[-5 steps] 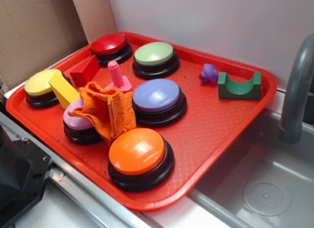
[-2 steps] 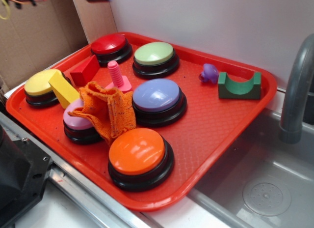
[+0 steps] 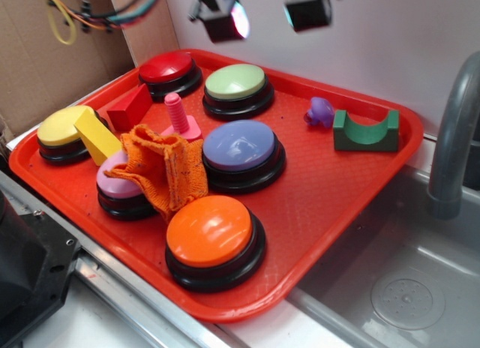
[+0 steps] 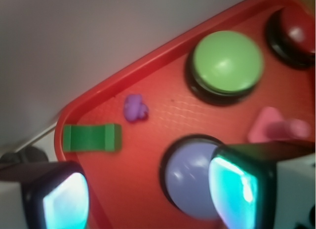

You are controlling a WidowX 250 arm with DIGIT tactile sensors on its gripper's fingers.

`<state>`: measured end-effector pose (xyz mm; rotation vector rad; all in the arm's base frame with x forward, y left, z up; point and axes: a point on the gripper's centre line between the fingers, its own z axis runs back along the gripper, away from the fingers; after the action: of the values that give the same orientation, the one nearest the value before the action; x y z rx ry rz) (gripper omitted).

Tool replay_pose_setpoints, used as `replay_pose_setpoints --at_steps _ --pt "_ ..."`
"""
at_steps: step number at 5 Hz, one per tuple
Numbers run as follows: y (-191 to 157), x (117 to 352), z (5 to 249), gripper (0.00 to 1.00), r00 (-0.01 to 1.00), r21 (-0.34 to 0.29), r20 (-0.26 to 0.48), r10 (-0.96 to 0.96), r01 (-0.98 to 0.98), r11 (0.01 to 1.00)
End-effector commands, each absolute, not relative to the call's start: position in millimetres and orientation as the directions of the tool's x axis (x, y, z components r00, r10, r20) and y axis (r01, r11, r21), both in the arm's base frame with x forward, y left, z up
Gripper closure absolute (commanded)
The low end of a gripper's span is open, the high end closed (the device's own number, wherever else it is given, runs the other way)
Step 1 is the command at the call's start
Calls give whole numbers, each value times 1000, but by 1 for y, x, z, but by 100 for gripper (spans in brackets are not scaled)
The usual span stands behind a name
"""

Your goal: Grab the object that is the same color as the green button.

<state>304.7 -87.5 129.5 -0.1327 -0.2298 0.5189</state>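
Observation:
The green block's middle [image 3: 366, 138] curves down into a notch, so the robot's gripper will next grab the green block by its flat-sided upright end near the purple figure.
The object, a small dark green bridge-shaped block [image 3: 366, 132], lies notch up near the far right corner of the red tray [image 3: 322, 194]. The pale green button [image 3: 235, 82] stands at the back middle of the tray. My gripper [image 3: 266, 14] hangs high above that button, open and holding nothing, well left of the block. In the wrist view the block [image 4: 92, 137] lies left of centre, ahead of my open gripper [image 4: 150, 194]. The green button [image 4: 227, 61] shows at upper right.
A small purple figure [image 3: 320, 112] sits just left of the block. A lavender button [image 3: 240, 147], red, yellow, pink and orange [image 3: 214, 232] buttons, an orange cloth [image 3: 165, 168], blocks and a pink screw crowd the tray's left. A sink and faucet [image 3: 450, 138] lie to the right.
The gripper has come down into the top of the exterior view and shifted right, above the green button. Nothing on the tray has moved.

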Motion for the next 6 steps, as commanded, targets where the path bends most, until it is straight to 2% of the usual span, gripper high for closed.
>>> replay_pose_setpoints --at_steps 1,3,5,6 --pt "-95 334 107 0 795 -261 184 577 -527 809" --pt "-105 344 80 0 838 -254 162 521 -475 843" --pt "-108 351 65 0 870 -275 151 470 -419 865" --pt "-109 352 58 44 873 -274 138 468 -421 865"
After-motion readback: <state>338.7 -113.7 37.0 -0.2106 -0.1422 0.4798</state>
